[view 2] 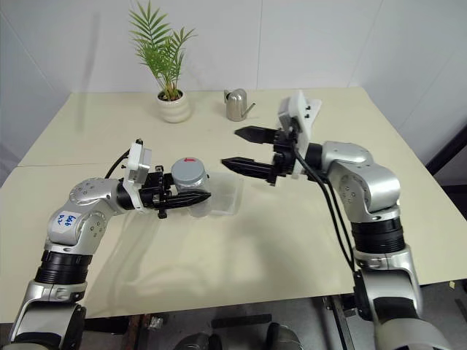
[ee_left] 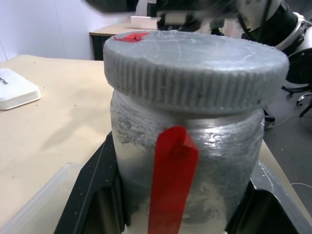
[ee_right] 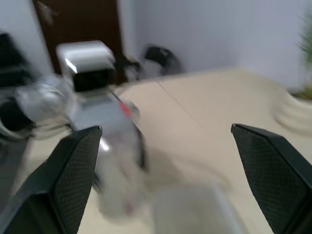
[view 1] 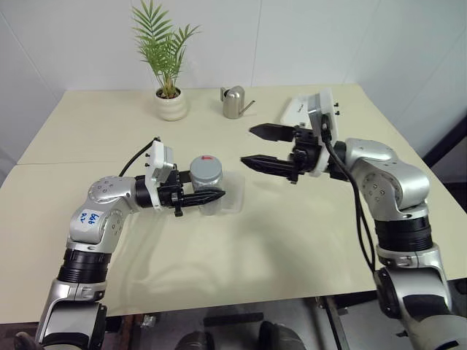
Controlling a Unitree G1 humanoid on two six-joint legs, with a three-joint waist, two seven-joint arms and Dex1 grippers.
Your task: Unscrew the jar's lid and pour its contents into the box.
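My right gripper's fingers are short of the grey lid (view 1: 206, 167), with a gap beside the jar (view 1: 207, 191), so they move toward the lid next, before closing.
My left gripper (view 1: 212, 194) is shut on the jar (view 1: 207, 191), holding it upright just above the table. The jar is silvery with a red strip (ee_left: 173, 180) down its side, and black fingers (ee_left: 92, 195) press on both sides of it. The grey ribbed lid (ee_left: 195, 63), with a red mark on top, sits on the jar. I cannot make out the contents through the cloudy wall. The clear box (view 1: 232, 195) lies on the table right behind and beside the jar. To the right of the jar and slightly higher, my right gripper (view 1: 248, 146) is open, empty, and pointing at the jar.
A potted palm in a white pot (view 1: 171, 106) and a metal watering can (view 1: 233, 102) stand at the back of the beige table (view 1: 292, 240). A white oblong case (view 1: 298, 111) lies behind my right gripper. The table's front edge runs close to my arms.
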